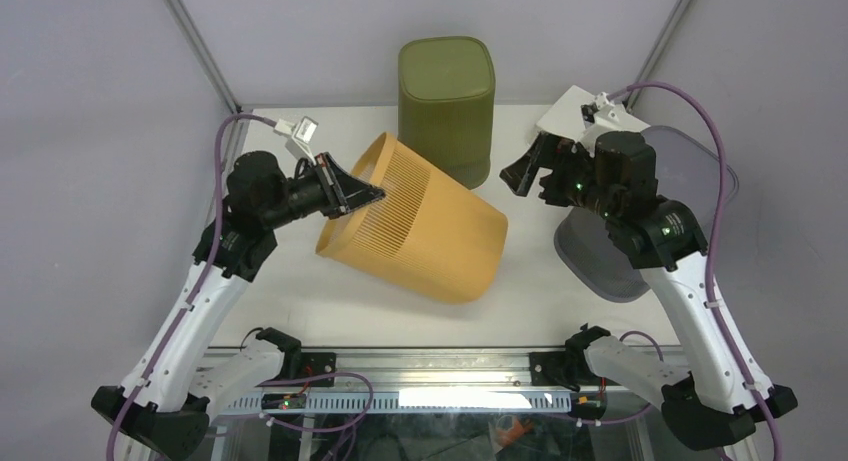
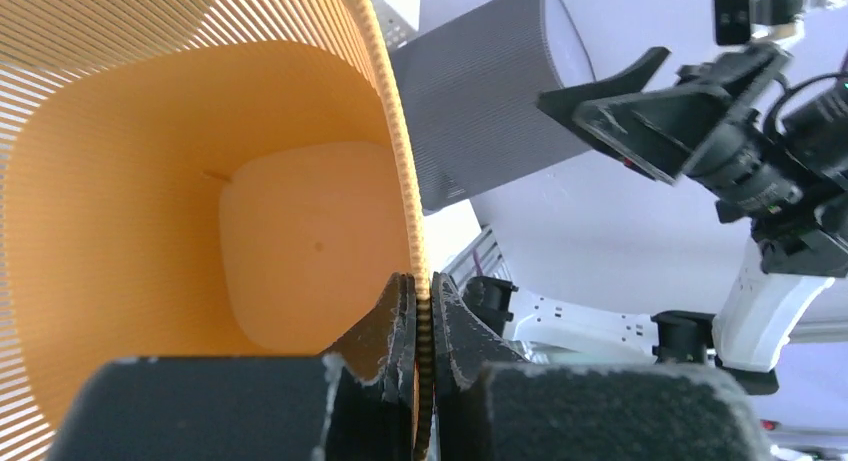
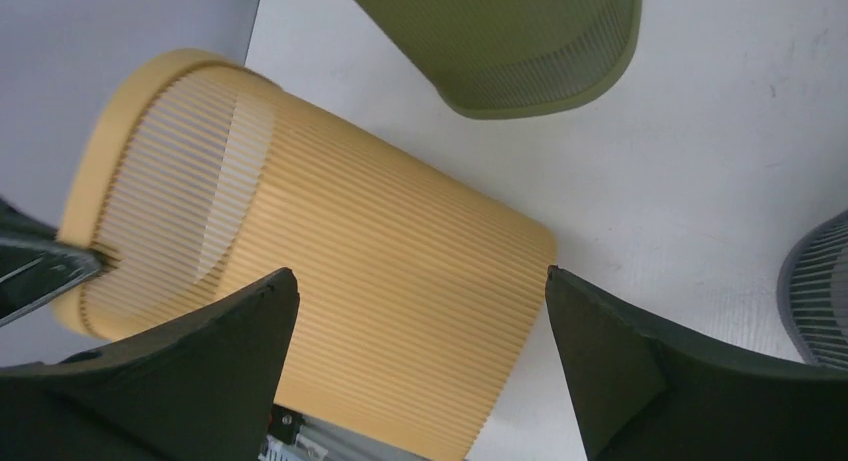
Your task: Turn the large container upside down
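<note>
The container's rim is raised and its open end would drop onto the white table if I opened now, so my left gripper should keep holding the container and lower it about 7 cm first, then let go.
The large container [image 1: 420, 226] is orange-yellow and ribbed. It hangs tilted on its side above the white table, its open mouth up and to the left, its base toward the front right. My left gripper [image 1: 365, 193] is shut on its rim; in the left wrist view the jaws [image 2: 421, 286] pinch the rim wall, with the container's inside [image 2: 250, 181] in front. My right gripper [image 1: 520, 171] is open and empty, raised to the right of the container. In the right wrist view its fingers [image 3: 420, 276] frame the container's side [image 3: 380, 251] from above.
A green ribbed container [image 1: 447, 106] stands upside down at the back, just behind the orange one. A grey container [image 1: 590, 251] stands at the right under my right arm. The table's front rail [image 1: 430, 359] is close to the container's base.
</note>
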You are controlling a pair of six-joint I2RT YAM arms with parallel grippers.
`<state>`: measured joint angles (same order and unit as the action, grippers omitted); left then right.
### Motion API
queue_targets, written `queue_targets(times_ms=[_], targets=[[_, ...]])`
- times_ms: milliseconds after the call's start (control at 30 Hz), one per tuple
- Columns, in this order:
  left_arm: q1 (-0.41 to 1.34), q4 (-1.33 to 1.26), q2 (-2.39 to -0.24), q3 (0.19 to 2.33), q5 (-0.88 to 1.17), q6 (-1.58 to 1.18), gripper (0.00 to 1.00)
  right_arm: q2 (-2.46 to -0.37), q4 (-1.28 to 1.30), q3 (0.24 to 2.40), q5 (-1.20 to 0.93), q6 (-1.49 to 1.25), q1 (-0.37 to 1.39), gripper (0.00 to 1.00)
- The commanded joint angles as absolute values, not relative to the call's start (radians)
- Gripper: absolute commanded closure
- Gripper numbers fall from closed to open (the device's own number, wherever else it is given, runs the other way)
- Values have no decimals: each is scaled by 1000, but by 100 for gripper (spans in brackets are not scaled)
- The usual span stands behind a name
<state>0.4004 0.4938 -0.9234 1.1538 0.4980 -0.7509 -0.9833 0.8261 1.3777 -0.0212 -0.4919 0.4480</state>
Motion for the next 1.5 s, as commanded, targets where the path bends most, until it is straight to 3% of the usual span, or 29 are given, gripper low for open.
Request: queue_targets(times_ms=[0, 467, 633, 767, 867, 1200, 1467], targets=[[400, 80, -860, 1016, 545, -970, 100, -994, 909, 1394, -146, -492, 445, 1], [400, 70, -807, 708, 388, -972, 100, -1002, 953, 1282, -106, -542, 445, 2], [400, 148, -774, 654, 327, -935, 75, -989, 968, 1230, -66, -557, 449, 3], [400, 269, -792, 692, 286, -838, 43, -980, 940, 1179, -94, -580, 454, 3], [401, 372, -819, 777, 237, -762, 30, -973, 913, 1150, -111, -595, 456, 3], [400, 543, -882, 1031, 146, -611, 31, -962, 778, 1063, -210, -666, 456, 3], [401, 616, -947, 1047, 183, -561, 48, -937, 740, 1068, -230, -700, 456, 4]])
